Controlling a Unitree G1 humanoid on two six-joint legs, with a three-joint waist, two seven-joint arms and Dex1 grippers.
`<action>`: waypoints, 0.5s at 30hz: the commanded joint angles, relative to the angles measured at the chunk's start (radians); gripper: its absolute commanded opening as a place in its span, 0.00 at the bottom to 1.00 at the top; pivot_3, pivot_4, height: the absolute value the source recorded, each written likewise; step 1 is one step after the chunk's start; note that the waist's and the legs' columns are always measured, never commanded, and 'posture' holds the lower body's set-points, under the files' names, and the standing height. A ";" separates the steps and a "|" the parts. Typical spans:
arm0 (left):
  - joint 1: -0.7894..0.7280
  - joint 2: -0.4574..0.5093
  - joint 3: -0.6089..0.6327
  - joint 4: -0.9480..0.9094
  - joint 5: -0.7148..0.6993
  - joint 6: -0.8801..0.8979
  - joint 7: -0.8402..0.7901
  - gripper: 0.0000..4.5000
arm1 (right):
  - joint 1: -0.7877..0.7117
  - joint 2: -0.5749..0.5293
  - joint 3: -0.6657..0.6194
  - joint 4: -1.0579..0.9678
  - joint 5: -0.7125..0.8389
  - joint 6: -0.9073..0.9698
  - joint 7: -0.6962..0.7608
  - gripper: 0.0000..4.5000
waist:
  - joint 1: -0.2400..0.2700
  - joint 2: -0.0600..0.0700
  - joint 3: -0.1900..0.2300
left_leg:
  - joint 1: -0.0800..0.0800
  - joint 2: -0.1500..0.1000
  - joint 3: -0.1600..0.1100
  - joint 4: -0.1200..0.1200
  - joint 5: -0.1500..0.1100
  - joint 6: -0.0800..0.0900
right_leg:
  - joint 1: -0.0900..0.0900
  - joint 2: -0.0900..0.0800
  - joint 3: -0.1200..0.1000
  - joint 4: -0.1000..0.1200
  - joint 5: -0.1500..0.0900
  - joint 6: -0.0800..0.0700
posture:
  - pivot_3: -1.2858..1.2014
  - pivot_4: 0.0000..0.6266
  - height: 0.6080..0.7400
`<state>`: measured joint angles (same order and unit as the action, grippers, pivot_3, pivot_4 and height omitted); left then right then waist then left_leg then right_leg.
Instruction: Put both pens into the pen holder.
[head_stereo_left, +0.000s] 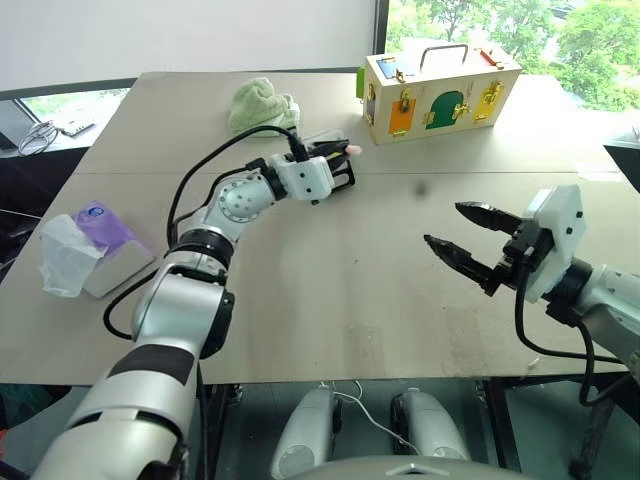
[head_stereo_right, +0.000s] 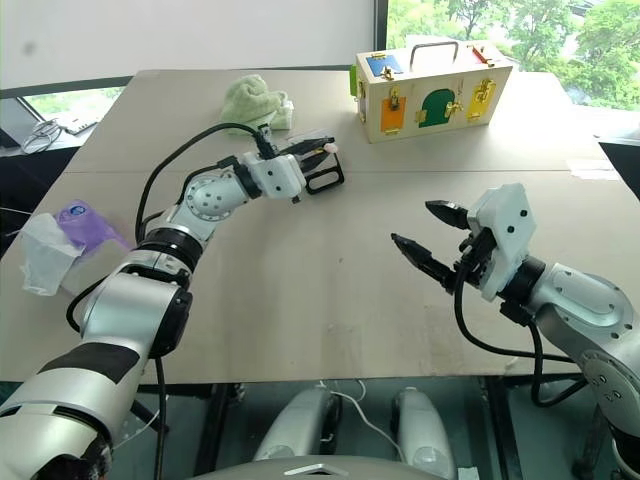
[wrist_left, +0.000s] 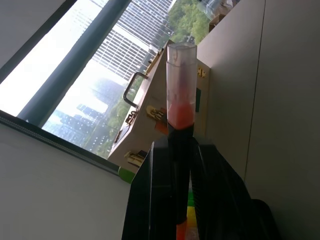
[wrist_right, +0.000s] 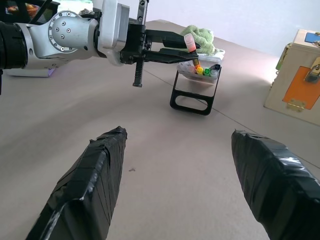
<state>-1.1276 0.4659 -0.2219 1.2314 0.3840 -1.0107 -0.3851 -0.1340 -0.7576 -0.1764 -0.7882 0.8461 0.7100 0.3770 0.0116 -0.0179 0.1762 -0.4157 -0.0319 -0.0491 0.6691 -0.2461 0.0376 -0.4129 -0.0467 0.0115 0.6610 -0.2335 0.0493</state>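
The pen's body is over the marker ends and the pen would settle in the pen holder (wrist_right: 194, 96), so my left gripper opens now.
My left gripper (head_stereo_left: 338, 152) is shut on a pen (wrist_left: 179, 100) with a black barrel and an orange end under a clear cap. It holds the pen over the clear top tray of the pen holder (wrist_right: 194, 96), a small black frame stand at mid-table. The pen's uncapped end (wrist_right: 191, 45) hangs just above the tray. Several coloured marker ends (wrist_right: 204, 71) lie in the tray; I cannot tell whether the other pen is among them. My right gripper (head_stereo_left: 444, 224) is open and empty, well right of the holder and nearer the front edge.
A wooden latch box (head_stereo_left: 440, 95) with a handle stands at the far right of the table. A green cloth (head_stereo_left: 262, 103) lies behind the holder. A purple tissue pack (head_stereo_left: 100, 225) and a white bag (head_stereo_left: 65, 255) sit at the left edge.
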 joint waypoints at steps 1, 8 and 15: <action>-0.045 0.014 -0.011 0.010 0.028 0.032 0.055 0.00 | 0.002 -0.002 -0.044 -0.046 0.008 -0.001 -0.017 0.80 | 0.000 0.000 0.000 | 0.000 0.000 0.000 0.000 0.000 0.000 | 0.000 0.000 0.000 0.000 0.000 0.000 | 0.52 0.24 1.00; -0.045 0.008 0.031 0.017 -0.045 0.054 -0.005 0.49 | 0.000 -0.003 -0.042 -0.052 0.009 0.007 -0.030 0.81 | 0.000 0.000 0.000 | 0.000 0.000 0.000 0.000 0.000 0.000 | 0.000 0.000 0.000 0.000 0.000 0.000 | 0.52 0.24 1.00; 0.126 -0.048 0.190 -0.308 -0.506 0.236 -0.426 0.69 | -0.014 0.000 -0.029 -0.059 -0.012 -0.012 -0.019 0.81 | -0.002 0.000 0.000 | 0.000 0.000 0.000 0.000 0.000 0.000 | 0.000 0.000 0.000 0.000 0.000 0.000 | 0.52 0.24 1.00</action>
<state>-1.0455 0.4208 -0.0709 1.0704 0.0219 -0.8670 -0.7029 -0.1339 -0.7588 -0.1828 -0.8101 0.8351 0.7181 0.3535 0.0095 -0.0178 0.1762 -0.4154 -0.0313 -0.0488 0.6692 -0.2460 0.0374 -0.4130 -0.0473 0.0124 0.6613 -0.2335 0.0490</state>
